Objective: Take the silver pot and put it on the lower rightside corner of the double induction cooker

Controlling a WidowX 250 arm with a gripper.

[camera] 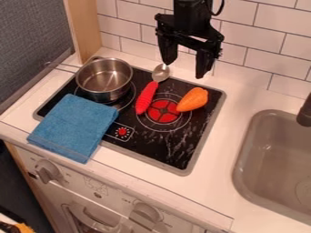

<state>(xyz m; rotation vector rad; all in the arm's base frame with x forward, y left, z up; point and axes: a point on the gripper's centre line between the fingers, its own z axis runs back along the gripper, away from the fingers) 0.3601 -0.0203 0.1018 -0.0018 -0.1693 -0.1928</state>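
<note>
The silver pot (104,79) needs to go on the cooker's lower corner. My gripper should grab the pot by its rim opposite the handle next.
My gripper (186,68) hangs open over the back edge of the cooker, its two fingers apart and pointing down, with nothing between them. To its left, the silver pot (104,79) stands upright on the back left of the black double induction cooker (176,146). The pot looks empty. The cooker's lower right corner, towards the front, bears no object.
A spoon with a red handle (146,97) and an orange carrot-like toy (193,99) lie around the red burner. A folded blue cloth (74,126) covers the cooker's front left. The grey sink (243,164) is at the right; a tiled wall rises behind.
</note>
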